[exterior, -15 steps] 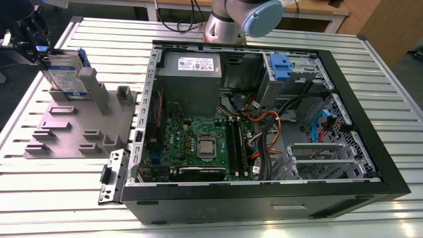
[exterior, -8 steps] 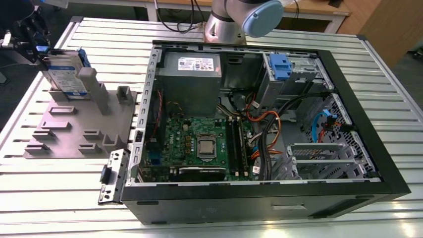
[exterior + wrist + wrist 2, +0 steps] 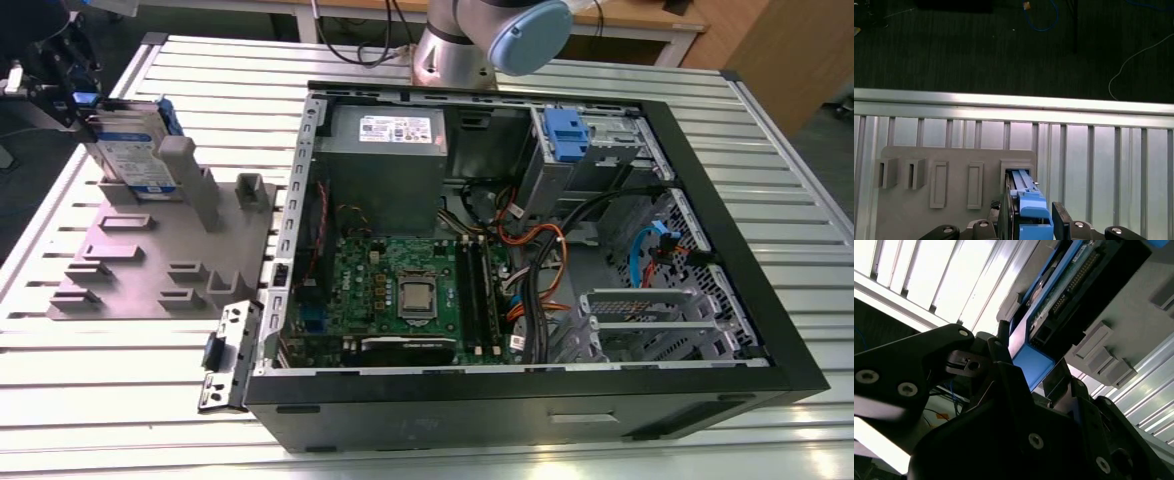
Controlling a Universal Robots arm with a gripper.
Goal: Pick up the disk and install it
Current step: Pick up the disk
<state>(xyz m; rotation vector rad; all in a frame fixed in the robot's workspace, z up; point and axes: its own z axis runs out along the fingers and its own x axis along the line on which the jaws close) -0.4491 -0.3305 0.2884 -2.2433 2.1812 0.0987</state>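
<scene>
The disk is to be installed in the computer, so the robot's gripper will next grab the blue carrier by its upper edge [image 3: 1032, 210].
The disk [image 3: 134, 150], silver with a white-and-blue label in a blue carrier, stands on edge in a slot of the grey fixture [image 3: 134, 270] at the exterior view's left. My gripper [image 3: 64, 95] is at the disk's far-left end. In the first wrist view the fingers [image 3: 1061, 222] stand on either side of the blue carrier [image 3: 1029, 205], and a narrow gap shows at one finger. In the second wrist view the gripper [image 3: 1029, 372] straddles the carrier's blue corner [image 3: 1031, 365]. The gripper is open around the disk.
The open computer case [image 3: 747, 260] lies on the slatted metal table [image 3: 107, 400], with a motherboard, cables and a drive bay with a blue clip [image 3: 567, 135] at its far side. The arm's base [image 3: 467, 40] stands behind the case. The fixture has several empty slots [image 3: 939, 182].
</scene>
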